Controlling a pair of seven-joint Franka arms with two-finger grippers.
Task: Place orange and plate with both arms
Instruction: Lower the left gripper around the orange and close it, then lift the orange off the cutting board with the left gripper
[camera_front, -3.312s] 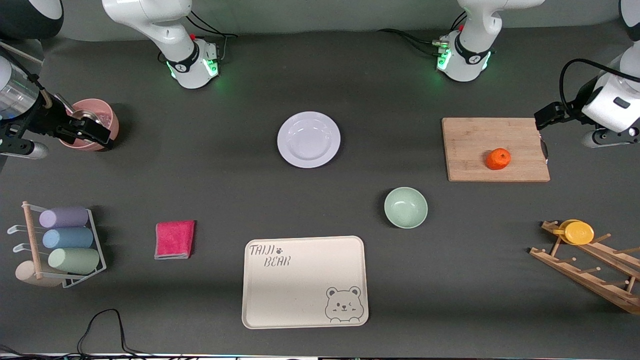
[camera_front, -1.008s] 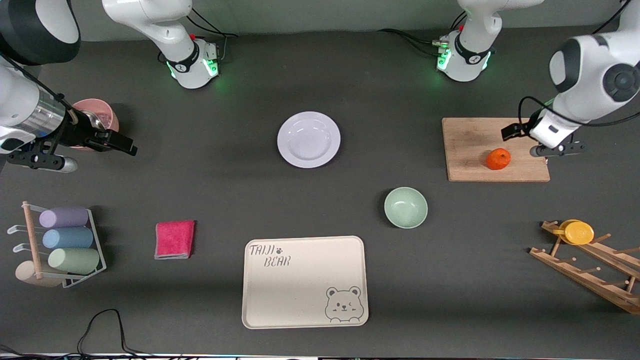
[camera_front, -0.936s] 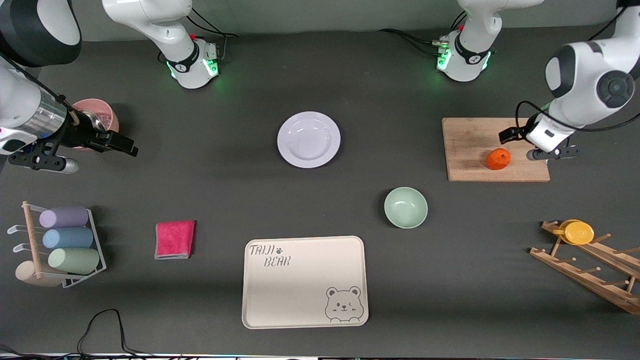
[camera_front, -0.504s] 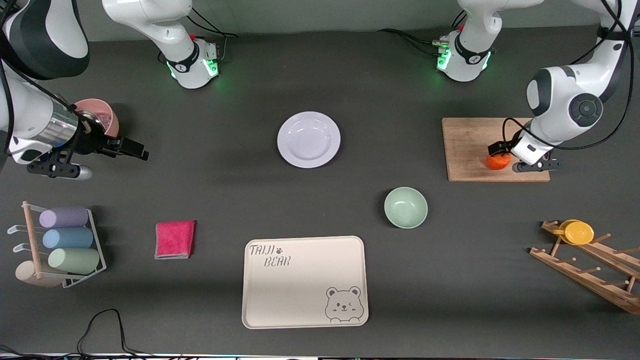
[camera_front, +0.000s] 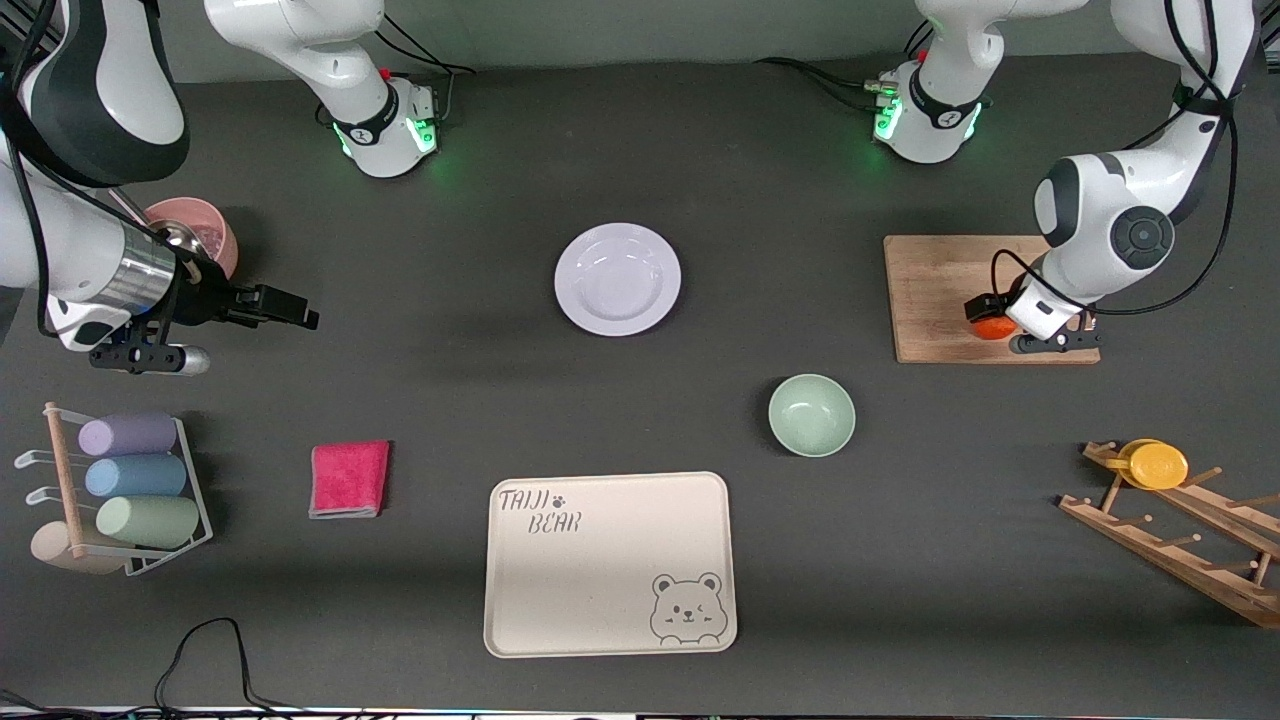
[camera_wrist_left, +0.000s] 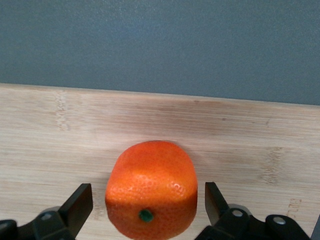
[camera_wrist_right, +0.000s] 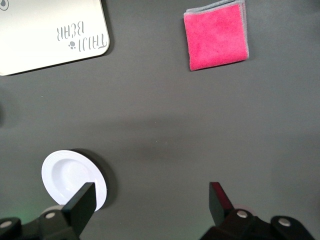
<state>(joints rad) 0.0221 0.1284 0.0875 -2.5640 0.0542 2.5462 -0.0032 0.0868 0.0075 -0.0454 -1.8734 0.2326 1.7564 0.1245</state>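
Observation:
The left gripper's fingers are beside the orange, so the left gripper should close. Closing now would hold the orange on the wooden cutting board.
The orange lies on a wooden cutting board toward the left arm's end of the table. My left gripper is open and lowered around it, one finger on each side with a small gap to the peel. From the front, the left gripper hides most of the orange. The white plate sits alone mid-table. My right gripper is open and empty above bare table beside a pink cup. In the right wrist view the plate shows past one finger of the right gripper.
A pale green bowl and a cream bear tray lie nearer the camera than the plate. A pink cloth and a rack of cups are at the right arm's end. A wooden rack with a yellow cup stands at the left arm's end.
The left gripper came down across the cutting board and now straddles the orange. The right gripper moved out from the pink cup toward the plate. Both stayed open.

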